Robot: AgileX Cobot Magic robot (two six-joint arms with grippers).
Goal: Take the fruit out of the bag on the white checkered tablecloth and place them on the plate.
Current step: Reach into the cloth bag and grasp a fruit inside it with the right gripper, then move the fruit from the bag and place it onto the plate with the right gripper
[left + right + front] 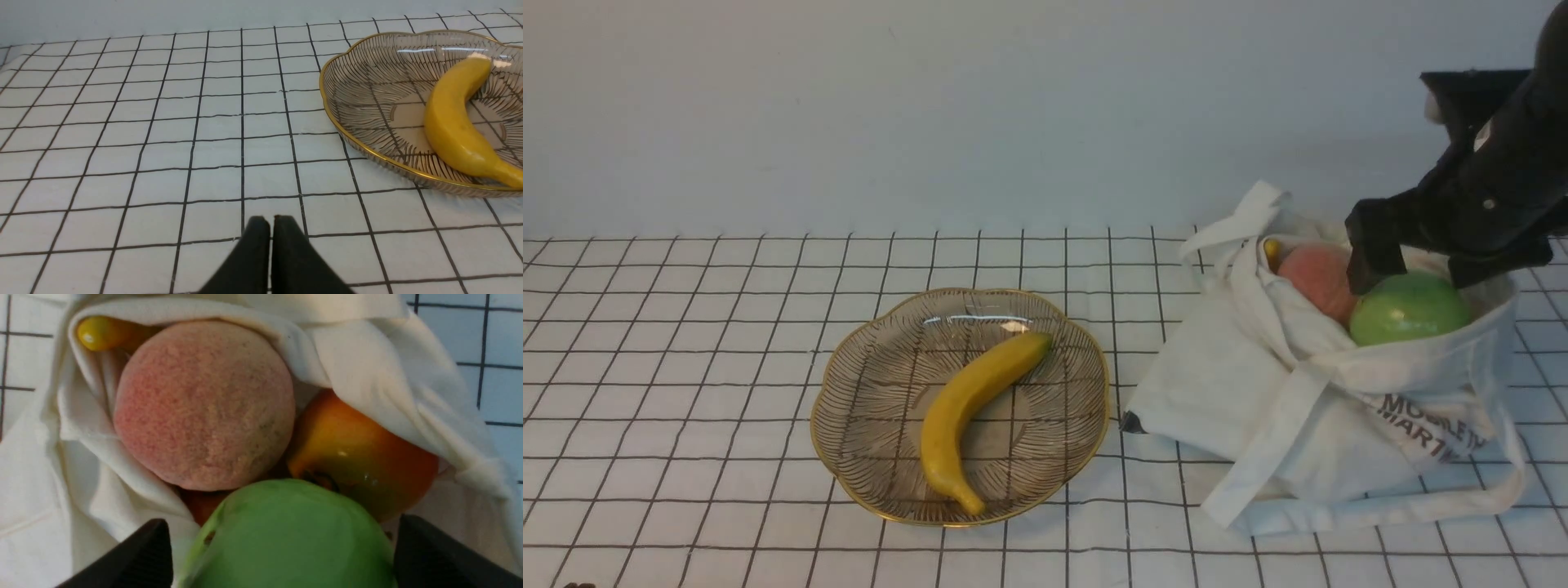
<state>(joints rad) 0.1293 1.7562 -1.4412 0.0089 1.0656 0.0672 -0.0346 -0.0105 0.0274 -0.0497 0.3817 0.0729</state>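
My right gripper should next take the green apple (pixel 1409 309) by its round sides and move it onto the plate.
A white cloth bag (pixel 1307 408) lies on the white checkered tablecloth (pixel 686 327) at the right, its mouth open. Inside show a pink peach (pixel 204 404), an orange-yellow fruit (pixel 359 457), a green apple (pixel 286 535) and a small yellow tip (pixel 102 332). My right gripper (pixel 281 520) is open in the bag's mouth, one finger on each side of the apple (pixel 1409 309). The glass plate (pixel 849 359) with a gold rim holds a banana (pixel 972 400). My left gripper (pixel 270 220) is shut on nothing, low over the cloth to the left of the plate (pixel 347 134).
The bag's long straps (pixel 1380 510) trail on the cloth in front of it. A plain wall rises behind the table. Bare cloth stretches left of the plate and between the plate and the bag.
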